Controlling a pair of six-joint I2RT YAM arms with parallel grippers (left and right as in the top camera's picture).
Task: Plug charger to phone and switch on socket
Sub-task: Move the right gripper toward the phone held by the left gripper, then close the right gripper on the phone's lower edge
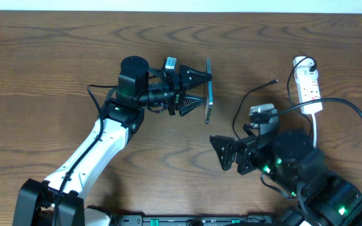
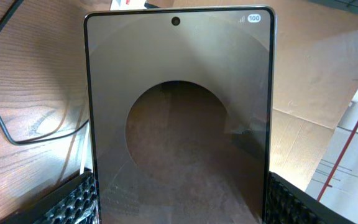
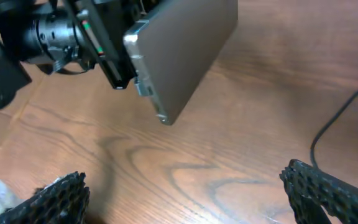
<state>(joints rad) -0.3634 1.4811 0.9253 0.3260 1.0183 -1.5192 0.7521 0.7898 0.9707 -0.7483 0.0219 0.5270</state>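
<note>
I will next pinch the phone's near short end with my right gripper, across the phone's glossy side and back. Then my left gripper can regrip the phone's far end for plugging.
My left gripper is shut on the phone and holds it on edge above the table. The left wrist view shows its glossy grey face filling the frame between my fingers. The right wrist view shows its grey back up high. My right gripper is open and empty, below the phone, over bare wood. The thin black charger cable curls between phone and socket, its tip lying free. The white socket lies at the far right.
The socket's white cord runs down toward my right arm. A thicker black cable arcs over the right side. A black cable loops on the wood left of the phone. Cardboard shows behind it.
</note>
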